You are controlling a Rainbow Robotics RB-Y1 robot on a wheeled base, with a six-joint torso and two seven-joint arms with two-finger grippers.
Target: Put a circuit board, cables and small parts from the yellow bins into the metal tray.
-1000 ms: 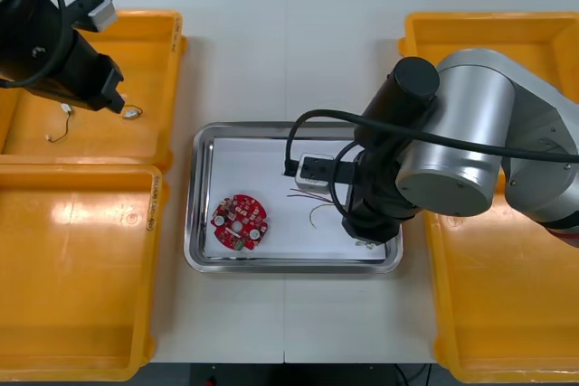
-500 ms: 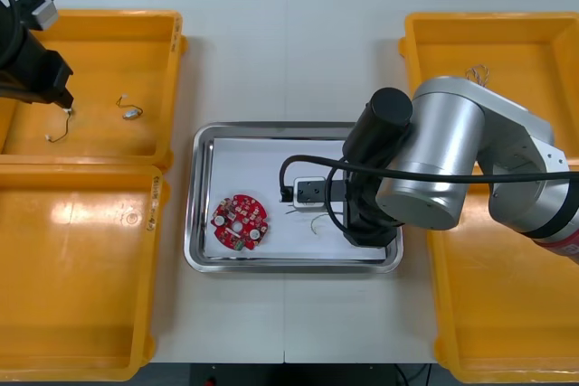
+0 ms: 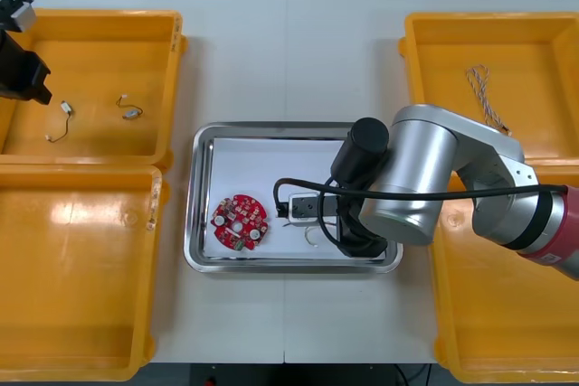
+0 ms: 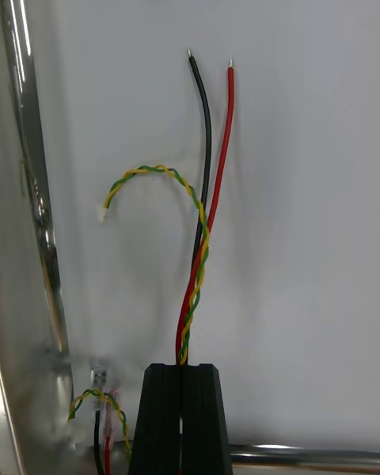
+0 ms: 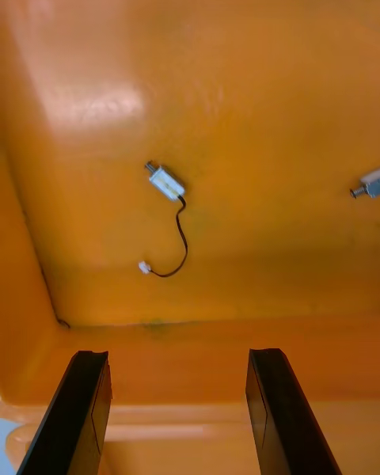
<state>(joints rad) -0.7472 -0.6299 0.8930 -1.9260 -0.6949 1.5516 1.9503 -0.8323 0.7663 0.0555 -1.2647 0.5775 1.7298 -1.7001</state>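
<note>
The small metal part has a block body with flat facing sides, and its thin wire trails slack, so the robot's left gripper will next grab that silver block (image 3: 66, 108) (image 5: 167, 183).
My right gripper (image 4: 182, 376) is shut on a cable bundle (image 4: 207, 206) of red, black and twisted yellow-green wires. The bundle's free ends hang above the white floor of the metal tray (image 3: 201, 196). In the front view my right arm (image 3: 398, 187) covers the tray's right part, with wire (image 3: 312, 237) showing beside it. A round red circuit board (image 3: 240, 221) lies in the tray's left half. My left gripper (image 5: 176, 356) hangs open over the far left yellow bin (image 3: 99, 42), a little short of a small metal part (image 5: 166, 182) with a thin black wire.
A second small metal part (image 3: 132, 113) lies further right in the same bin. A twisted cable (image 3: 484, 97) rests in the far right yellow bin (image 3: 507, 33). The shiny tray rim (image 4: 32, 206) runs close beside the held bundle.
My right arm has swung down toward the tray's near right corner, uncovering the twisted cable in the far right bin. My left arm has pulled back to the left, baring both small parts.
</note>
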